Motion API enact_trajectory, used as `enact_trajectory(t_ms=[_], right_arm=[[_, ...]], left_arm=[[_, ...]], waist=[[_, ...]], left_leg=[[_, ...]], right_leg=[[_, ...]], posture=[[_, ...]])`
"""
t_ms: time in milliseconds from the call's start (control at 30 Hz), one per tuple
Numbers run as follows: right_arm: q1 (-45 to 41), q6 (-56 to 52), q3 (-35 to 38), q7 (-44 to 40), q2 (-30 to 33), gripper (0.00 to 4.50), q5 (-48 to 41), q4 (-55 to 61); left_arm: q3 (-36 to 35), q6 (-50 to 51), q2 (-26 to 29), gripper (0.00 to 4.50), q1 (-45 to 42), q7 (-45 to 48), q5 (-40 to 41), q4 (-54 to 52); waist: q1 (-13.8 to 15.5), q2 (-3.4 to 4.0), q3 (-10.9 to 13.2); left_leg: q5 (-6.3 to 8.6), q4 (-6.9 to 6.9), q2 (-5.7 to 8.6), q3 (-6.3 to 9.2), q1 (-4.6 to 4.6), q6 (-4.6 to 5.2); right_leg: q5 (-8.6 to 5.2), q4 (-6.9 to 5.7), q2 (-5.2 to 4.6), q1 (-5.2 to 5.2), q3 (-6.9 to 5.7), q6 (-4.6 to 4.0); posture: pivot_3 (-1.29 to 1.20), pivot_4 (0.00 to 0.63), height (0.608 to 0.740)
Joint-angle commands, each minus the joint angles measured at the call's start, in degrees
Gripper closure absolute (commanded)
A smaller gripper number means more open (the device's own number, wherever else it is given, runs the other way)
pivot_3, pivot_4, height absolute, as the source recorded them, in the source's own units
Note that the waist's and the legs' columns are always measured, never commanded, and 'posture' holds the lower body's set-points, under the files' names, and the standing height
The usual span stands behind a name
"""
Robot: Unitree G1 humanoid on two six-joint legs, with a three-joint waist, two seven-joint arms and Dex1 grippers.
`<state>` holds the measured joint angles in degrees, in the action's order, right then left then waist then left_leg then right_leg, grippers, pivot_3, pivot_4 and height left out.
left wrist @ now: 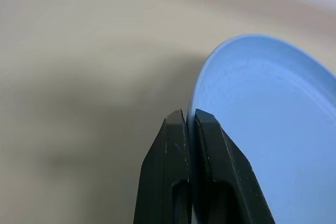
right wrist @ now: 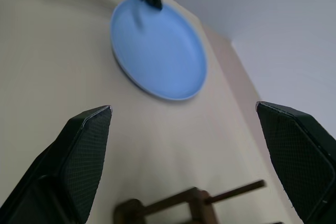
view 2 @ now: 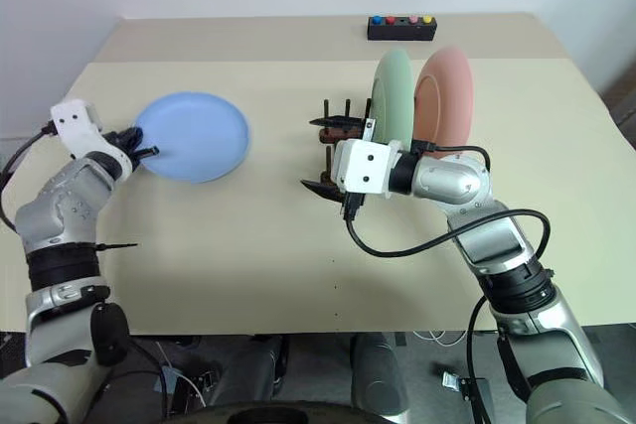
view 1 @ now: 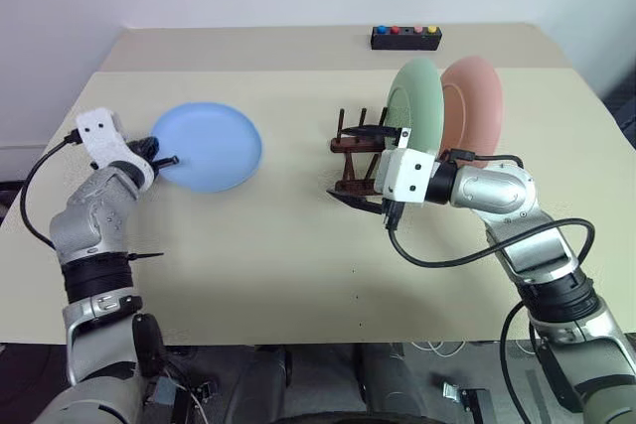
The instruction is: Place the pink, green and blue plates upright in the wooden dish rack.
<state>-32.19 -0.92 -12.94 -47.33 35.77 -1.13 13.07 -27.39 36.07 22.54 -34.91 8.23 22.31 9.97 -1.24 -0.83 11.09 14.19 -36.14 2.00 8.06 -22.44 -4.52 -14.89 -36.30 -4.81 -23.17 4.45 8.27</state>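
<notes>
Next, my right gripper grabs the blue plate by its thin lower rim [view 1: 247, 177] [right wrist: 135, 81], since the blue plate's broad side spreads wider than my fingers open.
The blue plate [view 1: 209, 146] sits at the table's left, and my left gripper [view 1: 164, 161] is shut on its near-left rim; in the left wrist view the fingers [left wrist: 176, 145] pinch the rim of the blue plate [left wrist: 262, 129]. The green plate [view 1: 417, 101] and the pink plate [view 1: 477, 106] stand upright in the wooden dish rack [view 1: 350, 141], pink to the right of green. My right gripper [view 1: 356, 168] is open with nothing in it at the rack's left end, pointing toward the blue plate [right wrist: 157, 51].
A black box with coloured buttons [view 1: 405, 38] lies at the table's far edge behind the rack. A black cable [view 1: 447, 255] loops under my right forearm. Bare beige table [view 1: 288, 235] stretches between the blue plate and the rack.
</notes>
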Motion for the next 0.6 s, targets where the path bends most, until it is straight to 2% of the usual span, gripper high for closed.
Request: enact_trajectory(t_ms=[33, 300, 600], right_arm=[[-3.5, 3.4, 0.9, 3.3, -1.3, 0.0, 3.7, -1.8], [-10.6, 12.2, -1.3, 11.8, -3.9, 0.0, 16.2, -9.4], [-12.3, 16.5, -2.9, 15.7, -5.4, 0.0, 23.3, -12.9]], left_arm=[[0.2, -3.7, -2.0, 4.45, -4.7, -2.5, 2.6, -10.3], [9.8, -0.8, -6.3, 4.45, -12.4, -10.5, -2.2, -18.7], [20.8, -0.9, -8.8, 4.45, -15.2, -12.1, -8.9, -24.5]], waist=[[0.1, -0.01, 0.0], [0.2, -0.09, 0.0], [0.1, -0.1, 0.0]], left_leg=[[-0.01, 0.01, 0.0, 0.0, 0.0, -0.01], [-0.03, 0.02, 0.02, -0.01, -0.02, -0.06], [-0.04, 0.02, 0.02, -0.04, -0.06, -0.06]], right_leg=[[0.0, 0.0, 0.0, -0.01, 0.0, 0.0], [0.03, 0.04, 0.0, 0.0, 0.01, 0.03], [0.04, 0.05, 0.01, -0.04, 0.02, 0.03]], posture=[[0.0, 0.15, 0.74], [0.0, 0.15, 0.74], [0.0, 0.15, 0.74]])
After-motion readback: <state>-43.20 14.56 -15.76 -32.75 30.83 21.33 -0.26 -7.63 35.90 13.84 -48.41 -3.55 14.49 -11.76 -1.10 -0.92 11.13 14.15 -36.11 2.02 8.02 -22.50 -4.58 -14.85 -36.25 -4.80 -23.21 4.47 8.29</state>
